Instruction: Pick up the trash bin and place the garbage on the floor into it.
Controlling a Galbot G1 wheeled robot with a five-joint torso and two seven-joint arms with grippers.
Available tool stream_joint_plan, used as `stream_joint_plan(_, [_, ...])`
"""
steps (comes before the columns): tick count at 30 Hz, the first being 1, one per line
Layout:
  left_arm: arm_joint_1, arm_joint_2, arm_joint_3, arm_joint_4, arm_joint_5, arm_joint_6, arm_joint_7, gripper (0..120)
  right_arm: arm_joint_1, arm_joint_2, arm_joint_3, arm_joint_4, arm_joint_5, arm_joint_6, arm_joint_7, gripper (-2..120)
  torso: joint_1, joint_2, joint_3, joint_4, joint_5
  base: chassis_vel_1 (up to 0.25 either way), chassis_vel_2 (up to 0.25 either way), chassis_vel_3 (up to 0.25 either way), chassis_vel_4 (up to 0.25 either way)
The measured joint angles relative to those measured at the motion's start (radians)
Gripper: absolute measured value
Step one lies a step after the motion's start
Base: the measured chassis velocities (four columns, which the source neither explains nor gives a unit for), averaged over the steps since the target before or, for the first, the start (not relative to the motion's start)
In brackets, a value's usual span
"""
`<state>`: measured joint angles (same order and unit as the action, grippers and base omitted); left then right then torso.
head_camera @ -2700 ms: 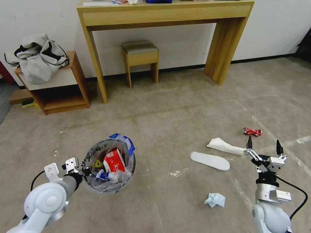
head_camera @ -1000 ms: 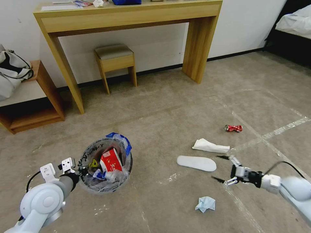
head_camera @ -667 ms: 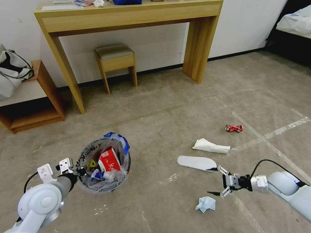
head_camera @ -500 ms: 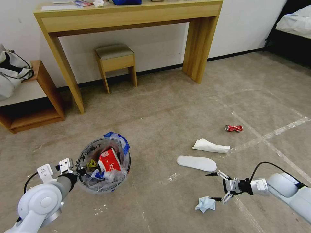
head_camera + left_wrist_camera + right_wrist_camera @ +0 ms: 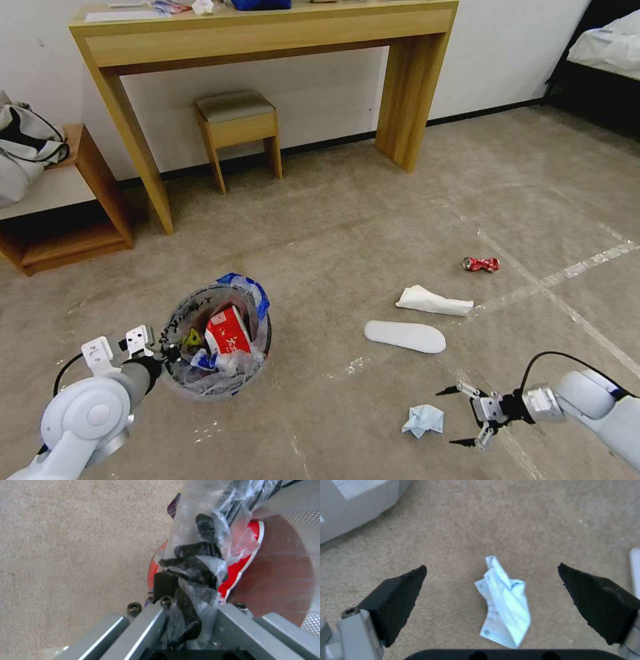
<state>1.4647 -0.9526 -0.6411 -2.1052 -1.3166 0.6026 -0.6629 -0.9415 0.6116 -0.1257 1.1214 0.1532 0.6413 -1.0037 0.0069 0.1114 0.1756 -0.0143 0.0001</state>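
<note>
The robot's right gripper will next grab a raised fold (image 5: 424, 417) along the face mask's middle to pick the face mask up, since the face mask's edge lies flat.
The trash bin (image 5: 200, 388), a small grey pail lined with a clear printed bag, hangs at lower left holding a red-and-white carton (image 5: 227, 339) and wrappers. My left gripper (image 5: 163, 351) is shut on its rim; the left wrist view shows the bin's rim (image 5: 240, 567) and bag clamped in the left gripper (image 5: 186, 600). On the floor (image 5: 373, 220) lie a crumpled white-blue face mask, a flat white slipper (image 5: 405, 336), a white tissue (image 5: 433, 301) and a red can (image 5: 481, 264). My right gripper (image 5: 451, 417) is open just right of the face mask. In the right wrist view the face mask lies between the right gripper's (image 5: 491, 568) spread fingers.
A tall wooden console table (image 5: 267, 33) stands against the back wall with a small stool (image 5: 237, 123) under it. A low shelf (image 5: 60, 200) with a grey bag is at the left. A bed (image 5: 613, 47) is at far right. Pale tape lines (image 5: 580, 267) cross the carpet.
The view turned right after the earliest frame. Since then my open right gripper swept from beside the slipper down toward me, ending next to the crumpled face mask. The bin stayed held.
</note>
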Motion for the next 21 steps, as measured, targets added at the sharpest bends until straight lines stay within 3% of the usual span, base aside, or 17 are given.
stream_joint_plan(7, [0.007,-0.002,0.002,-0.007,0.0,-0.002,0.0,0,0.03,0.071,0.002,-0.115,-0.019,0.006,-0.001,100,0.0,0.0,0.0,0.0002,0.0002,0.0,0.0,0.0,0.0])
stream_joint_plan(21, [0.01,-0.009,0.014,-0.01,0.015,-0.004,0.006,0,0.066,0.118,0.019,-0.236,-0.002,-0.001,0.014,100,0.0,0.0,0.0,0.0001,-0.0001,0.0,0.0,0.0,0.0])
